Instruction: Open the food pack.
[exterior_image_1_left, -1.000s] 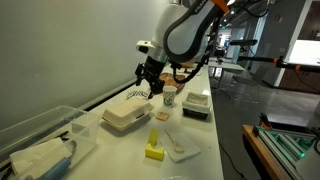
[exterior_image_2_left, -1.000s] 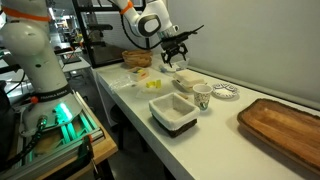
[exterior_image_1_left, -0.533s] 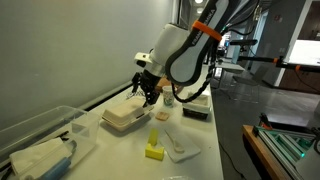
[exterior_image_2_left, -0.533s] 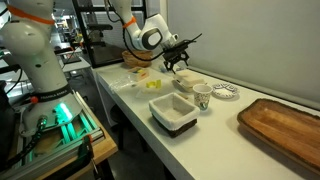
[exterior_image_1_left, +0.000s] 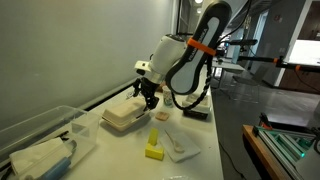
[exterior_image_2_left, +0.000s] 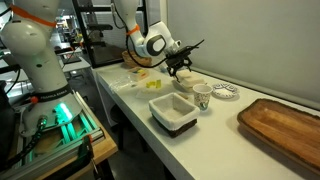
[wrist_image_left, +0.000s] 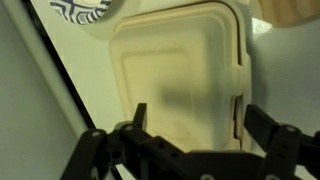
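Note:
My gripper should grab the food pack's lid by its free edge next, so it can swing the lid open.
The food pack is a cream-white foam clamshell box with its lid down. It lies on the table in both exterior views (exterior_image_1_left: 124, 116) (exterior_image_2_left: 187, 84) and fills the wrist view (wrist_image_left: 175, 75). My gripper (exterior_image_1_left: 148, 100) (exterior_image_2_left: 178, 70) hangs just above the pack's far end. In the wrist view the gripper (wrist_image_left: 195, 118) is open, one finger over the lid and the other beside the box's right edge. It holds nothing.
A paper cup (exterior_image_2_left: 202, 97) and a patterned plate (exterior_image_2_left: 226, 93) stand near the pack. A dark tray with a white top (exterior_image_2_left: 172, 114) (exterior_image_1_left: 196, 102), a yellow block (exterior_image_1_left: 153, 151), a clear bin (exterior_image_1_left: 40, 140) and a wooden board (exterior_image_2_left: 285, 125) are on the table.
My gripper has come down and moved over the food pack's end. The pack has not moved and its lid stays down.

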